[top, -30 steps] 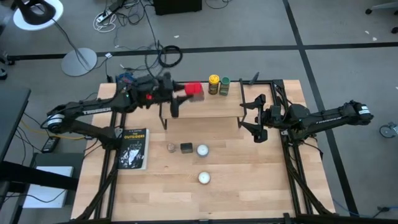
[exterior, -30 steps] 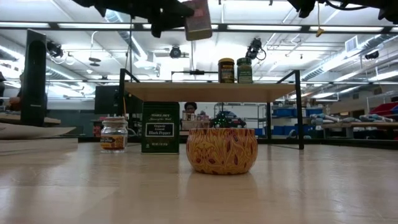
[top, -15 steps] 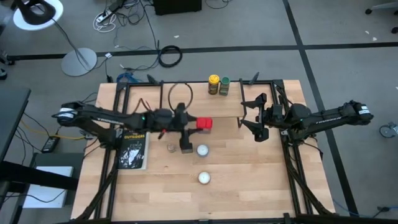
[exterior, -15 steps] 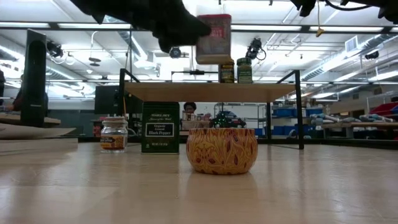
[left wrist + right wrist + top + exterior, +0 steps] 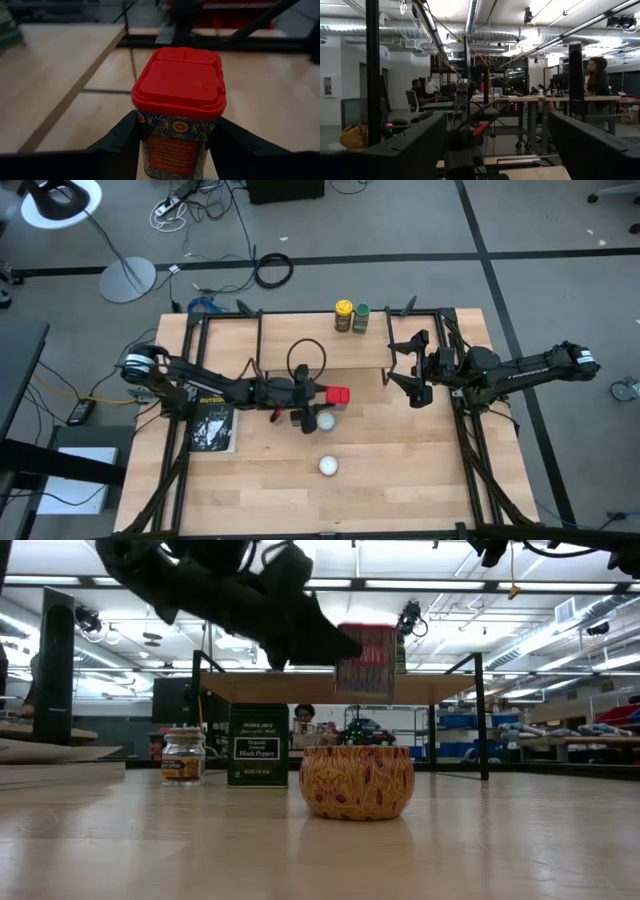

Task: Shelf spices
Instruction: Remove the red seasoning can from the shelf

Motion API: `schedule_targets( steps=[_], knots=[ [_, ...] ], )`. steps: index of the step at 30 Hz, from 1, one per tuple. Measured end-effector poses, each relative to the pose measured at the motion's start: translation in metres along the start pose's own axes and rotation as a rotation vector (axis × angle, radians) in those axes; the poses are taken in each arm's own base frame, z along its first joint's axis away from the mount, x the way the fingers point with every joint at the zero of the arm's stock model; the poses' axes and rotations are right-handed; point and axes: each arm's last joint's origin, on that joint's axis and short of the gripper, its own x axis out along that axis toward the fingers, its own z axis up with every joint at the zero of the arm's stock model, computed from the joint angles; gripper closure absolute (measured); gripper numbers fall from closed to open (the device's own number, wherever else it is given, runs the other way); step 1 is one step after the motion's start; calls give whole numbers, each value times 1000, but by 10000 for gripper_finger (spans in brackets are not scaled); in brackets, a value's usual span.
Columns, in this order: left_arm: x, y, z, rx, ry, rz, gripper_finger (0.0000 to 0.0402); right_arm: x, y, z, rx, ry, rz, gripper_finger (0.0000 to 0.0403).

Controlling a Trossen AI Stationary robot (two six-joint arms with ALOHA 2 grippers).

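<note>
The red box [image 5: 338, 395] [image 5: 177, 100] is hanging above the table near the shelf. I should lower the box about 6 cm onto the table before I open my left gripper.
My left gripper [image 5: 335, 396] is shut on the red box [image 5: 177, 100], which stays upright in the air just near of the shelf [image 5: 325, 350], above the dark square tin [image 5: 300, 418] and a white round object [image 5: 326, 421]. In the low view the red box [image 5: 366, 662] shows in front of the shelf plank [image 5: 300, 688]. The yellow-lidded jar [image 5: 344, 316] and green-lidded jar [image 5: 362, 317] stand at the shelf's far edge. The tan jar [image 5: 183, 755] and the tin [image 5: 258, 745] stand on the table. My right gripper [image 5: 408, 370] waits open by the shelf's right end. My left gripper pinches the red box by its patterned body [image 5: 175, 150], just below the red lid, with one finger [image 5: 117, 137] on each of two opposite sides. The fingers come level from the table's left. The box is upright and lifted clear of table and shelf.
A book [image 5: 215, 420] lies on the table's left part, under the left arm. A second white round object [image 5: 328, 466] sits nearer the near edge; it shows as a patterned candle tin [image 5: 356, 782] in the low view. The table's near half has bare wood.
My left gripper has carried the red box from above the shelf's far left toward the near edge and a little to the right, and lower. The box, tilted a second ago, now stands upright. The right arm has kept still.
</note>
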Motion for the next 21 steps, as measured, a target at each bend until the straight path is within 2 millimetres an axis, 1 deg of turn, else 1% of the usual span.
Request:
schedule_targets(
  steps=[9, 21],
  knots=[
    [14, -2, -24, -6, 73, 64, 220, 0, 0, 0, -1, 4, 1, 58],
    [14, -1, -29, 7, 102, 133, 220, 0, 0, 0, -1, 4, 1, 58]
  ],
)
